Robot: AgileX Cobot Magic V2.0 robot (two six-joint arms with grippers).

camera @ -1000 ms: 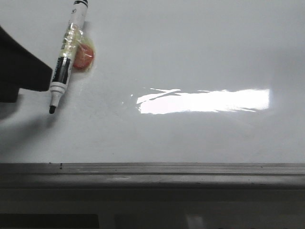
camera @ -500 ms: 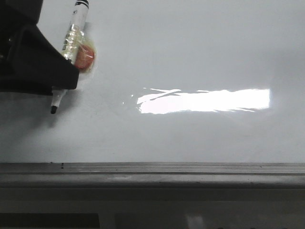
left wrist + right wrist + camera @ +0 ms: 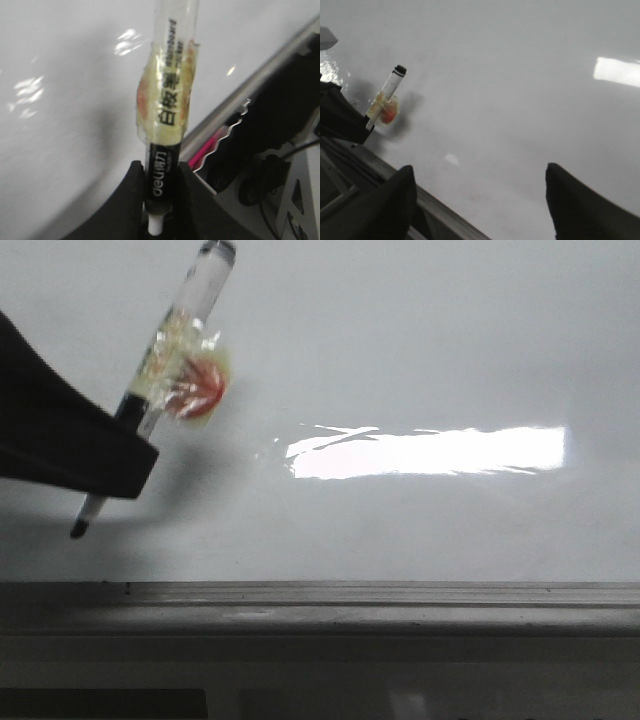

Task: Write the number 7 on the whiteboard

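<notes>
My left fingers already cover the marker's black section near its tip, so my right gripper will grab its taped body (image 3: pixel 165 353) next.
The whiteboard (image 3: pixel 400 340) is glossy pale grey; no drawn number 7 shows on it. My left gripper (image 3: pixel 125 455) is shut on a whiteboard marker (image 3: pixel 185 325) with a white barrel, yellowish tape and a round red piece taped to its side. The marker is tilted, its black tip (image 3: pixel 77 530) low near the rail, cap off. In the left wrist view the fingers (image 3: pixel 135 180) clamp the marker's black section (image 3: pixel 162 170). My right gripper (image 3: pixel 480 170) is open and empty over the board's lower edge; that view shows the marker (image 3: pixel 387 97) far off in the left gripper (image 3: pixel 340 120).
A grey metal rail (image 3: pixel 320 595) runs along the board's lower edge. A bright white glare streak (image 3: pixel 430 452) lies mid-board. Beyond the rail, the left wrist view shows a pink item (image 3: pixel 207 150) and dark clutter (image 3: pixel 280 115).
My left gripper came in from the left and shut on the marker. The marker has tilted, its tip moving down-left toward the rail and its top end to the right.
</notes>
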